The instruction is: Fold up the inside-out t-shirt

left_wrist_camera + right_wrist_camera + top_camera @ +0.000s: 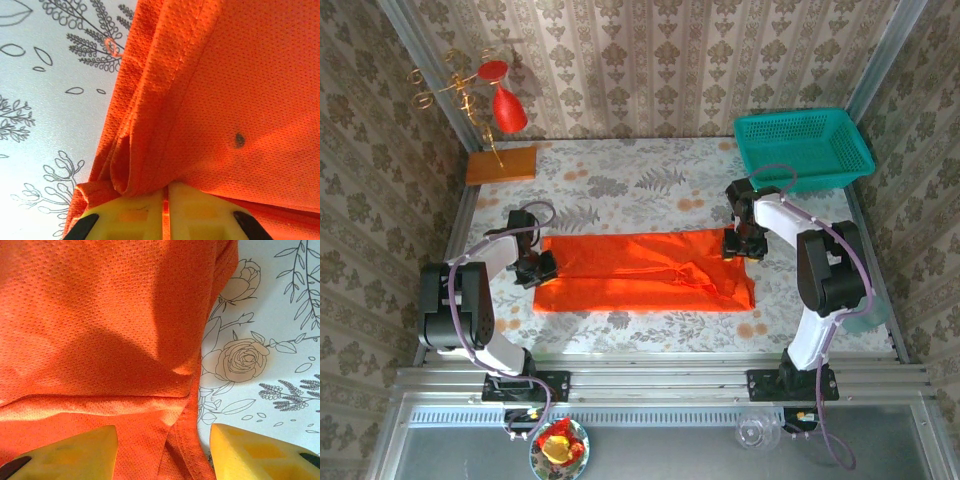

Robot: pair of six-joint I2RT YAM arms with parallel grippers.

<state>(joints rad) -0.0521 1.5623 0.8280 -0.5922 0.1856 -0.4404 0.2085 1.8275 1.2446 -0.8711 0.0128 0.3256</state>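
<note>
The t-shirt needs folding next, so my right gripper will grab the t-shirt's edge [742, 262] [175, 434] at the t-shirt's end opposite my left gripper and fold that end across the t-shirt.
The orange-red t-shirt [645, 270] lies flat in a long folded band across the middle of the flowered table [640, 180]. My left gripper [538, 268] sits at its left end, shut on a bunched fold of the shirt's edge [130, 170]; the yellow fingers [200, 210] meet with only a sliver of cloth between them. At the shirt's upper right corner my right gripper [742, 243] stands open. Its yellow fingers [75, 452] straddle the shirt's hem [187, 435], one over cloth, the other over bare table.
A teal basket [802, 147] stands at the back right. At the back left are a red wine glass hanging on a gold stand [495, 100] and an orange-brown wooden block [501, 164]. A small dark spot [239, 140] marks the cloth.
</note>
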